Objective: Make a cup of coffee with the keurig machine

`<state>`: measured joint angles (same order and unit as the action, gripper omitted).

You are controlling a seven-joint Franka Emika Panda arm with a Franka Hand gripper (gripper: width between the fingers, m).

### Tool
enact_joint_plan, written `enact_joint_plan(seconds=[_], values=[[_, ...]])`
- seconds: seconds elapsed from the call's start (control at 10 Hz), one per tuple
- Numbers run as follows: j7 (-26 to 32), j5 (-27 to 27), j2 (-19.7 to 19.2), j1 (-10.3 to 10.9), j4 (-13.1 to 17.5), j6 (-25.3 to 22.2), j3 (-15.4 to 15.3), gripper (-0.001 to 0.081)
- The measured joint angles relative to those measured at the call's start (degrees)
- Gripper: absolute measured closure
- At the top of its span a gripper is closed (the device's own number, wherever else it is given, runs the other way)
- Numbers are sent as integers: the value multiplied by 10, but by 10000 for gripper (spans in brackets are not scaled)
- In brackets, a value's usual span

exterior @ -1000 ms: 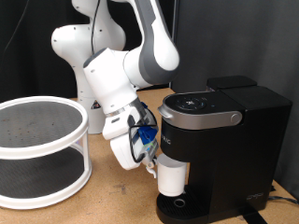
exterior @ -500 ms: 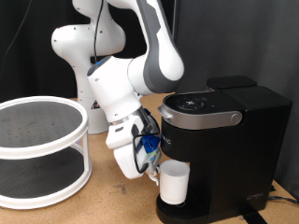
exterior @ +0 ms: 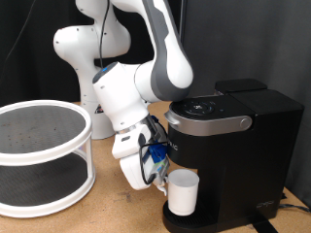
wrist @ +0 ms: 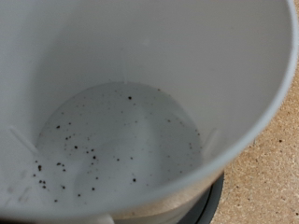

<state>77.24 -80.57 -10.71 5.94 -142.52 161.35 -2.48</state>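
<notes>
The bottom of the white cup is over the round drip tray (exterior: 181,221) (wrist: 211,200), inside the tray's edge. The cup would stand there, so my gripper should open.
The white cup (exterior: 183,193) stands upright under the spout of the black keurig machine (exterior: 243,146), at or just above its round drip tray (exterior: 181,221). My gripper (exterior: 163,181) is at the cup's side towards the exterior view's left and is shut on its handle. The wrist view looks straight down into the cup (wrist: 121,103), which is empty apart from dark specks on its bottom. A dark curved edge of the drip tray (wrist: 211,200) shows below it. The machine's lid is down.
A white round two-tier rack (exterior: 39,155) stands on the wooden table at the exterior view's left. The robot's white base (exterior: 87,58) is behind it. A black curtain closes the back.
The gripper has lowered the cup and shifted it slightly towards the exterior view's right, deeper under the machine's spout. The arm's wrist has dropped with it.
</notes>
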Motion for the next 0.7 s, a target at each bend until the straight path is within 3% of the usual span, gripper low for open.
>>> enact_joint_plan(seconds=[0.6,0.7], values=[[0,-2,0,0,0,0,0,707],[0,-2,0,0,0,0,-1,519]])
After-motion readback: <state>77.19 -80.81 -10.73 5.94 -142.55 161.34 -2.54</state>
